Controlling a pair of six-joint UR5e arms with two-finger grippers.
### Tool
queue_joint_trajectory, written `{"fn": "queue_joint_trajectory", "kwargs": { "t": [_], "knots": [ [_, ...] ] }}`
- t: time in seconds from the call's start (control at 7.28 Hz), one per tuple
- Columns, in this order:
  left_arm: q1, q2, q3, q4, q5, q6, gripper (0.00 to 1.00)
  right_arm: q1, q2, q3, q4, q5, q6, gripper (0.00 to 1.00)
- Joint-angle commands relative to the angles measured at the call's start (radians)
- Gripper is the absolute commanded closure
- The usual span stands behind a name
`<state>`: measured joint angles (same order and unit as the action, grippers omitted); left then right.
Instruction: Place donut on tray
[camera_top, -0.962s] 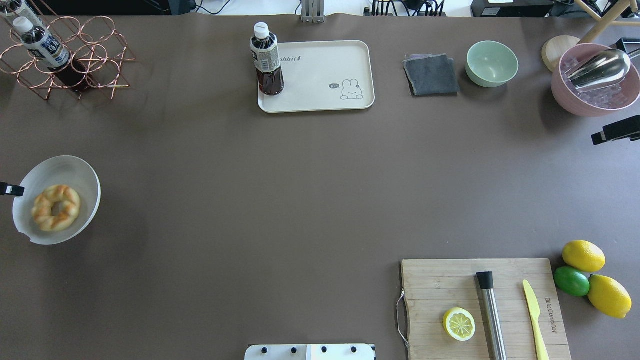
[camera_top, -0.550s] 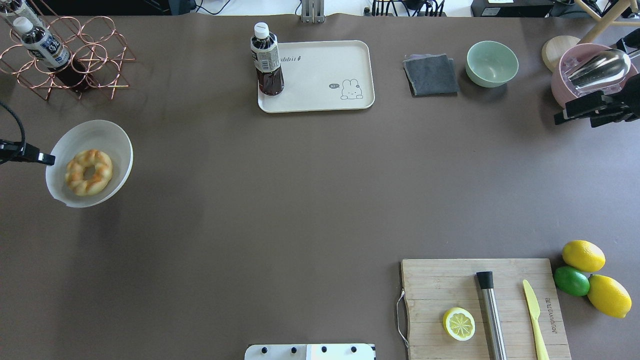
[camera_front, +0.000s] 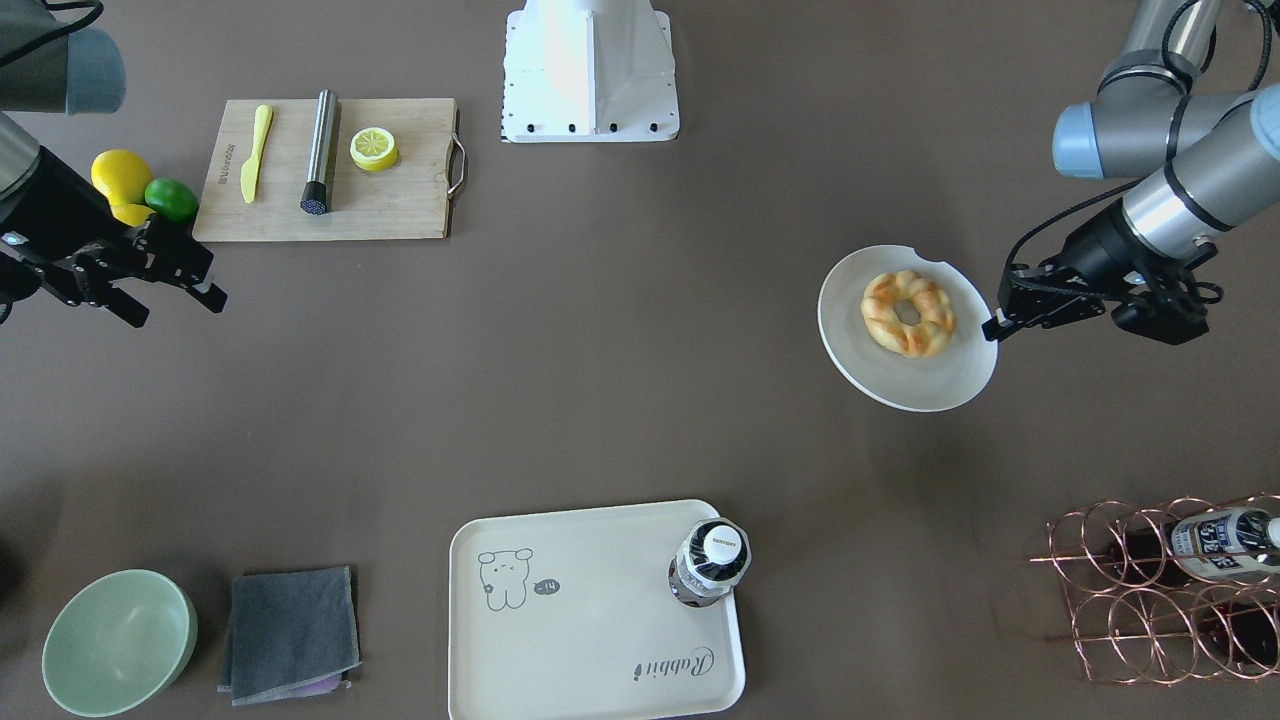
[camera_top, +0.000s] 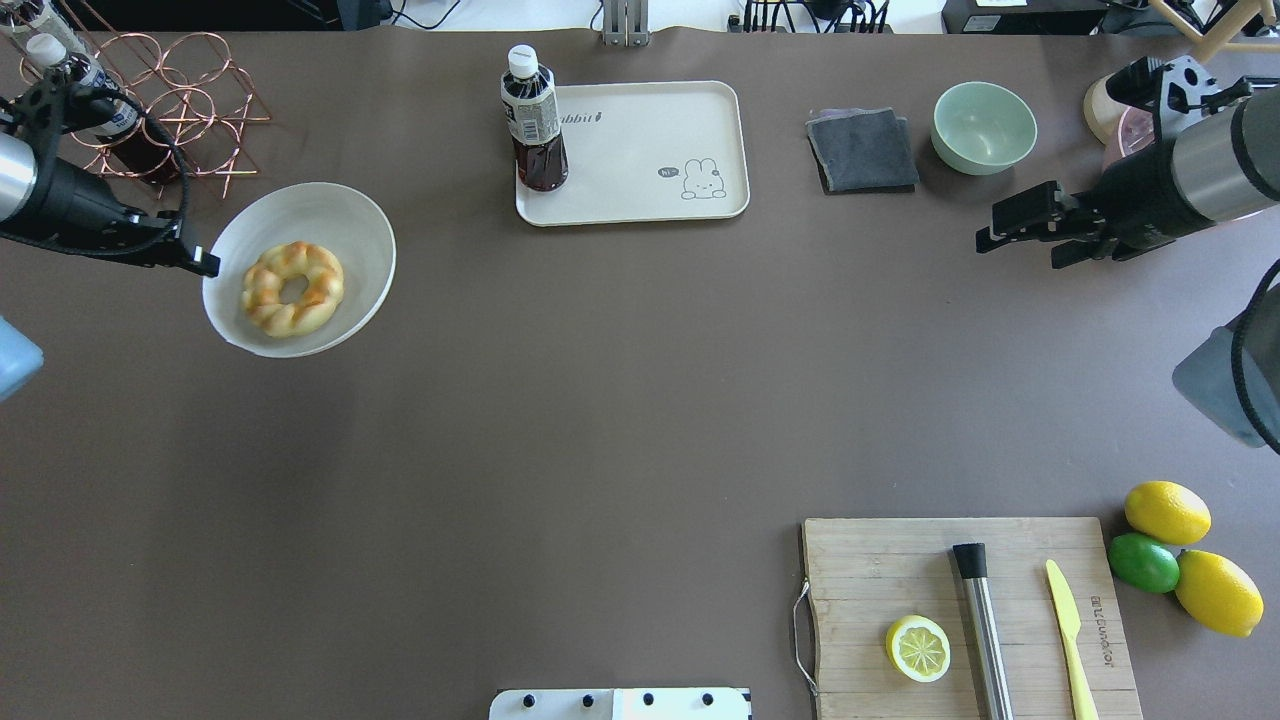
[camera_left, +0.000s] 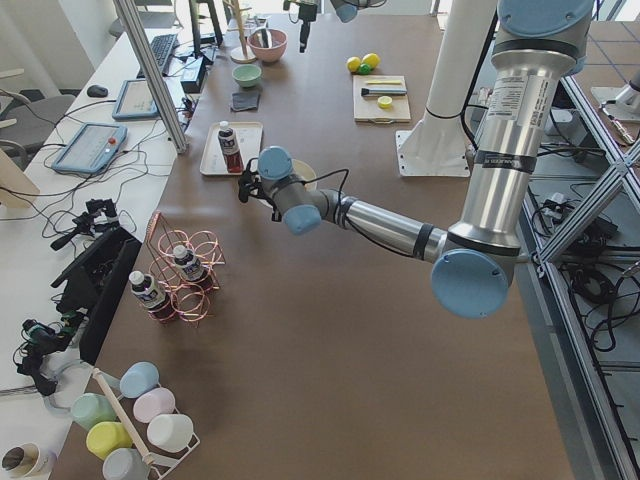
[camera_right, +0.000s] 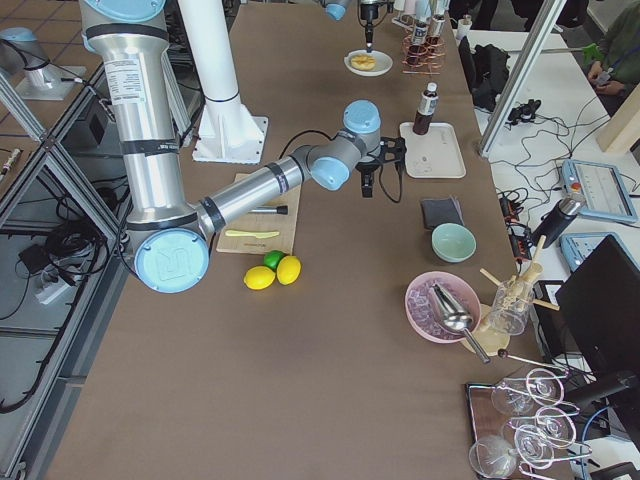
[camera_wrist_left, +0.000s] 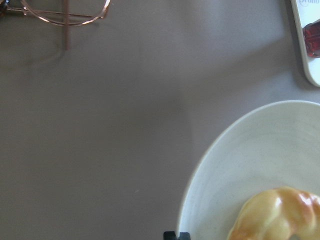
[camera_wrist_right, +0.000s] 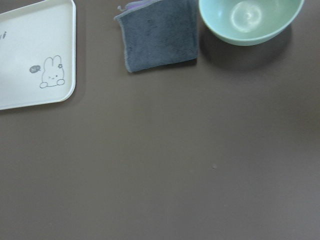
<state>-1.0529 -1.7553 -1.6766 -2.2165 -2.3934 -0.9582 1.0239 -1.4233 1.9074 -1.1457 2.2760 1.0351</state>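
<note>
I should next grab the white plate by its rim with my right gripper. Then I should put the donut onto the cream tray.
The golden twisted donut lies on a round white notched plate. My left gripper is shut on the plate's rim and holds it above the table, left of the tray. The donut, plate and left gripper also show in the front view, and the donut shows in the left wrist view. The cream tray with its drawing lies at the far middle. My right gripper is open and empty at the far right.
A dark drink bottle stands on the tray's left corner. A copper bottle rack is far left. A grey cloth and green bowl lie right of the tray. A cutting board with a lemon half, and whole citrus, are near right.
My left gripper has carried the plate with the donut to the right and farther away, towards the tray. My right arm has come in from the right edge towards the left.
</note>
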Motion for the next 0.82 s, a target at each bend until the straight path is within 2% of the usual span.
{"fn": "queue_joint_trajectory", "kwargs": {
  "t": [0.0,0.14,0.41,0.69],
  "knots": [
    [0.19,-0.217,-0.152,0.376,0.176,-0.179,1.0,-0.094,0.035,0.067,-0.002,-0.046,0.138,0.0],
    [0.303,-0.299,-0.147,0.424,0.263,-0.276,1.0,-0.109,0.037,0.085,-0.002,-0.04,0.14,0.0],
    [0.429,-0.429,-0.137,0.53,0.374,-0.348,1.0,-0.132,0.043,0.099,-0.002,-0.044,0.196,0.0],
    [0.514,-0.533,-0.092,0.54,0.44,-0.471,1.0,-0.146,0.053,0.11,-0.003,-0.047,0.241,0.0]
  ]
}}
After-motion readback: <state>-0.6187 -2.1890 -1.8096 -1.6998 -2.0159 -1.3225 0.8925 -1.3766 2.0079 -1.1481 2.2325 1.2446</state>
